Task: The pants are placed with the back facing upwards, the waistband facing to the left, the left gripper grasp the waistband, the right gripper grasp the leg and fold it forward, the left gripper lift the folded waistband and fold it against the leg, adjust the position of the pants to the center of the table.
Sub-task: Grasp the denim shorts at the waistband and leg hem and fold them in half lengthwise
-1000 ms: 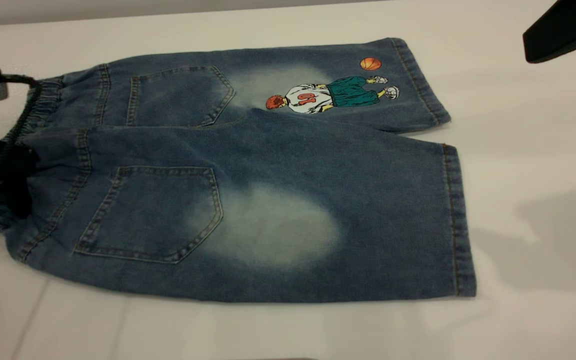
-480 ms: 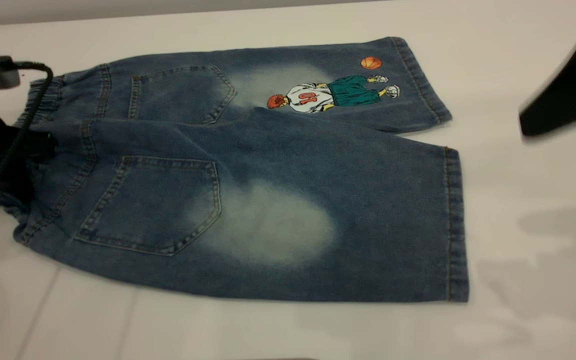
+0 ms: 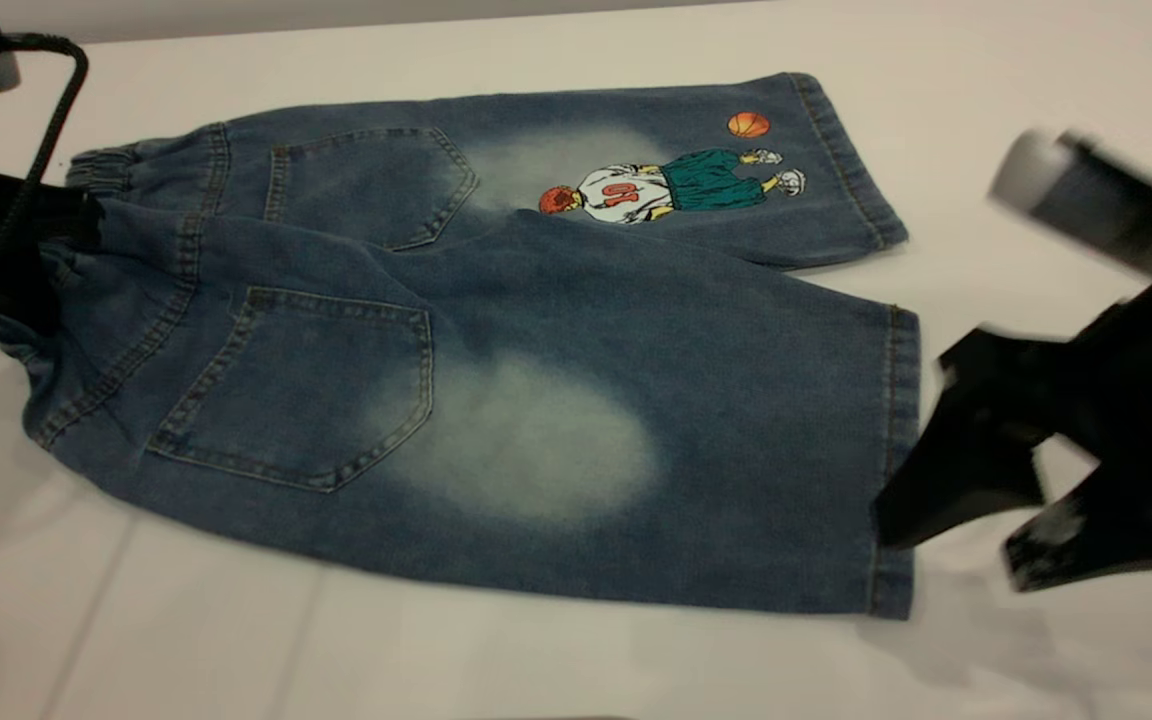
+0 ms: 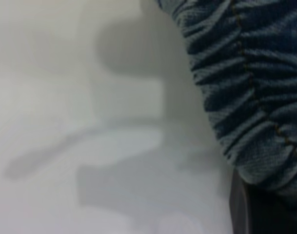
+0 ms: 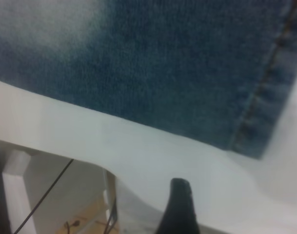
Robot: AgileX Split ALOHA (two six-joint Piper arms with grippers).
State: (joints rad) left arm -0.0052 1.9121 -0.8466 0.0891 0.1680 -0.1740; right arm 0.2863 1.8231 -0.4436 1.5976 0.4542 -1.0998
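The pale-patched leg still needs to be folded onto the printed leg (image 3: 680, 180). My right gripper should next pick up the pants by the hem corner (image 3: 893, 600) for that.
The pants (image 3: 496, 330), blue denim shorts, lie back up on the white table (image 3: 986, 120) with the basketball-player print on the far leg. The ruched waistband (image 3: 101, 170) points left. My left gripper (image 3: 36, 270) is shut on its middle and holds it a little raised. In the left wrist view the waistband (image 4: 246, 87) runs into a dark finger (image 4: 258, 209). The leg (image 3: 716, 420) with the pale patch lies nearest. My right gripper (image 3: 948, 550) hangs open just off that leg's hem, touching nothing. The right wrist view shows the leg's (image 5: 187, 73) hem corner and one fingertip (image 5: 180, 204).
A black cable (image 3: 46, 130) loops from the left arm over the table's far left. In the right wrist view the table's front edge (image 5: 89, 161) runs close to the leg, with a white table support (image 5: 14, 190) and floor below it.
The right arm has swung down from the upper right to the near leg's hem. The left gripper has risen and moved away with the waistband, pulling the waist end up and shifting the pants slightly.
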